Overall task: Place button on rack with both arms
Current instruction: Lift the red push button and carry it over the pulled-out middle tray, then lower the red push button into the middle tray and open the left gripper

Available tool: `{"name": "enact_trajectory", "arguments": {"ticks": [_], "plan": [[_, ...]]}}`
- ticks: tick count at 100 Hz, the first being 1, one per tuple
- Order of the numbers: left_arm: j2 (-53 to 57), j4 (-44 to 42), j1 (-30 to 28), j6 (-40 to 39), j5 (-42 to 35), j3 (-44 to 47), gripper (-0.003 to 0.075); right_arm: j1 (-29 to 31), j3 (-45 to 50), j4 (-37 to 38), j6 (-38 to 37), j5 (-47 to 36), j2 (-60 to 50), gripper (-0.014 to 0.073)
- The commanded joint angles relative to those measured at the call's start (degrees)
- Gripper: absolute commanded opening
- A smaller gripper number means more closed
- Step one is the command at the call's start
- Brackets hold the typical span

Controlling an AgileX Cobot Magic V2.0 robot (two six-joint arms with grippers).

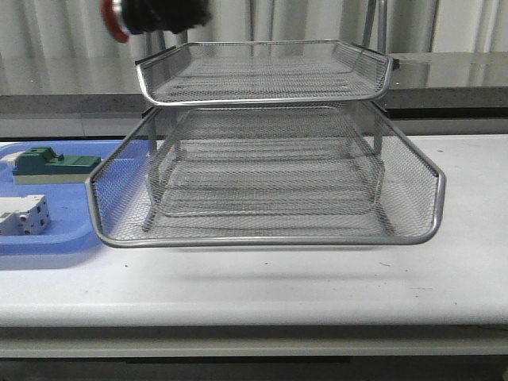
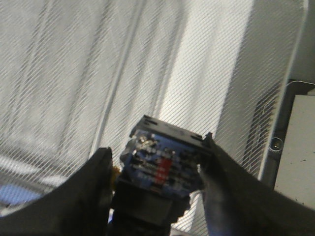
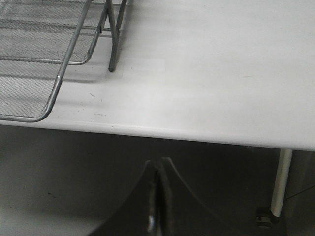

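Observation:
My left gripper lowers the button onto the rack's shelf and only then releases it. The button's red cap [image 1: 115,20] still hangs high above the rack's wide mesh shelf [image 1: 266,178].
The button [image 2: 162,167] has a blue rear block and black body; my left gripper [image 2: 157,184] is shut on it above the mesh of the rack [image 2: 98,73]. In the front view the button's red cap [image 1: 115,20] and black body show at the top left, above the left end of the rack's top tier [image 1: 262,71]; the left gripper itself is mostly out of that view. The silver wire-mesh rack [image 1: 270,234] stands mid-table. My right gripper [image 3: 158,169] is shut and empty, raised in front of the table's front edge, right of the rack's corner [image 3: 47,105].
A flat blue tray [image 1: 48,234] lies left of the rack, holding a green block [image 1: 51,164] and a white-grey terminal block [image 1: 24,216]. The white table [image 3: 206,73] shows in the right wrist view, with a table leg [image 3: 281,182] below it.

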State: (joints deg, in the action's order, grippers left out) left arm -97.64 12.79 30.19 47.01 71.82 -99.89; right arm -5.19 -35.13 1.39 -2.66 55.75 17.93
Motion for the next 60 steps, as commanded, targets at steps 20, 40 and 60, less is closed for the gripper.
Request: {"name": "enact_trajectory", "arguments": {"ticks": [20, 40, 60], "plan": [[-4.3, 2.0, 8.1, -0.8, -2.9, -1.3, 0.0061, 0.3, -1.9, 0.6, 0.2, -3.6, 0.6, -0.007], [-9.1, 2.0, 8.9, -0.8, -8.6, -1.3, 0.0067, 0.3, -1.9, 0.6, 0.2, -3.6, 0.6, -0.007], [-11.6, 1.6, 8.9, -0.9, -11.3, -1.4, 0.0118, 0.3, -1.9, 0.6, 0.2, -3.6, 0.6, -0.007]]}}
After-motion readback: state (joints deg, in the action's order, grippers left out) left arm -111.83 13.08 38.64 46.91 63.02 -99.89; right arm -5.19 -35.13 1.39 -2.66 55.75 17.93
